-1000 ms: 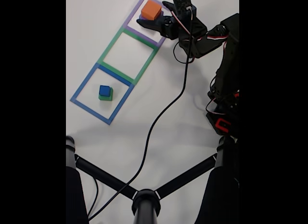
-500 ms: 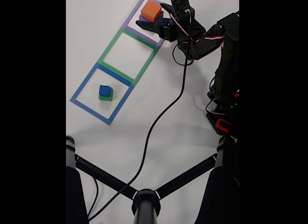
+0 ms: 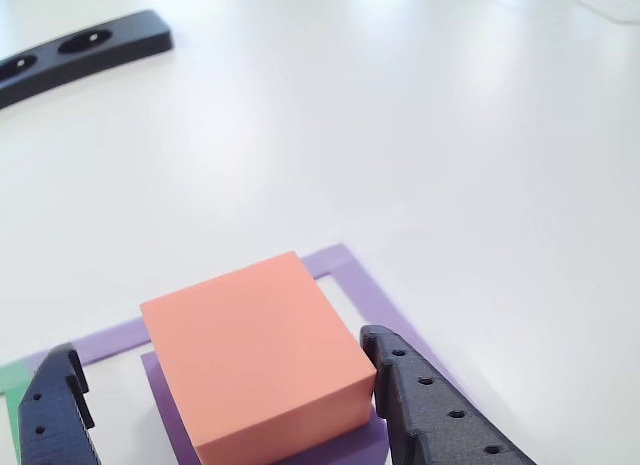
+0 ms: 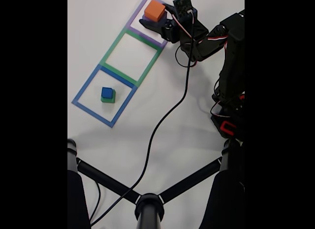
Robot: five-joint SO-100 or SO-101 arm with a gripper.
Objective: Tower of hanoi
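I need to grab the orange cube (image 3: 255, 360) by its opposite sides with my gripper next. That will uncover the purple block (image 3: 330, 447) for the next tower move.
An orange cube (image 3: 255, 360) sits on top of a wider purple block (image 3: 330, 447) inside the purple taped square (image 3: 365, 290). My gripper (image 3: 225, 350) is open and straddles the orange cube: the right finger (image 3: 430, 410) is almost against its side, and the left finger (image 3: 55, 415) stands apart from it. In the fixed view the gripper (image 4: 158, 15) reaches the orange cube (image 4: 155, 10) from the right, at the top of the row of squares. A small blue cube (image 4: 107, 92) rests on a green cube (image 4: 107, 99) inside the blue square (image 4: 81, 93).
The green square (image 4: 112, 47) between the other two holds nothing. A black cable (image 4: 162, 120) runs from the arm down across the table. Black stand legs (image 4: 147, 199) spread along the bottom. A black bar (image 3: 90, 47) lies at the far left of the other view.
The arm has shifted slightly up and forward, bringing the fingers further around the orange cube. The cubes have not moved.
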